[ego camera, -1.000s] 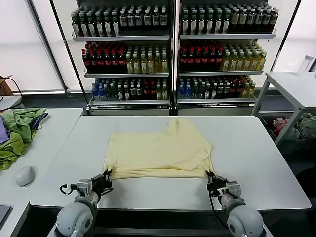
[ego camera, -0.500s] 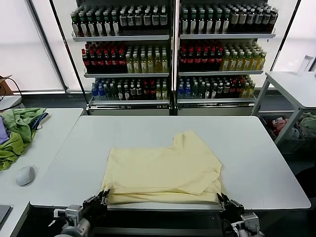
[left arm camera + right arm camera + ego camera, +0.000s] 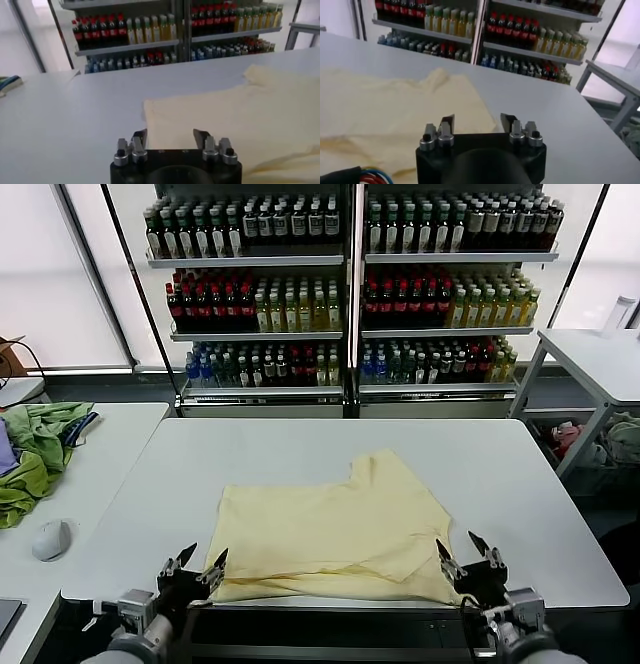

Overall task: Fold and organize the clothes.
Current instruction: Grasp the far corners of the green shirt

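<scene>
The pale yellow T-shirt (image 3: 335, 529) calls for further folding. The right gripper grabs the shirt by its pointed sleeve (image 3: 376, 468) next.
The pale yellow T-shirt (image 3: 335, 529) lies folded in half on the white table (image 3: 330, 449), its near edge at the table's front edge, one sleeve pointing to the far right. My left gripper (image 3: 195, 564) is open at the shirt's near left corner, holding nothing. My right gripper (image 3: 465, 552) is open at the near right corner, also empty. In the left wrist view my gripper (image 3: 171, 137) faces the shirt (image 3: 235, 115). In the right wrist view my gripper (image 3: 477, 121) faces the shirt (image 3: 395, 107).
Green garments with a dark blue strip (image 3: 35, 449) and a white mouse (image 3: 50, 539) lie on the side table at the left. Drink shelves (image 3: 345, 284) stand behind. Another table (image 3: 600, 359) stands at the far right.
Both grippers pulled the shirt's near edge toward the table's front edge, then opened and let it go. The shirt now lies flat.
</scene>
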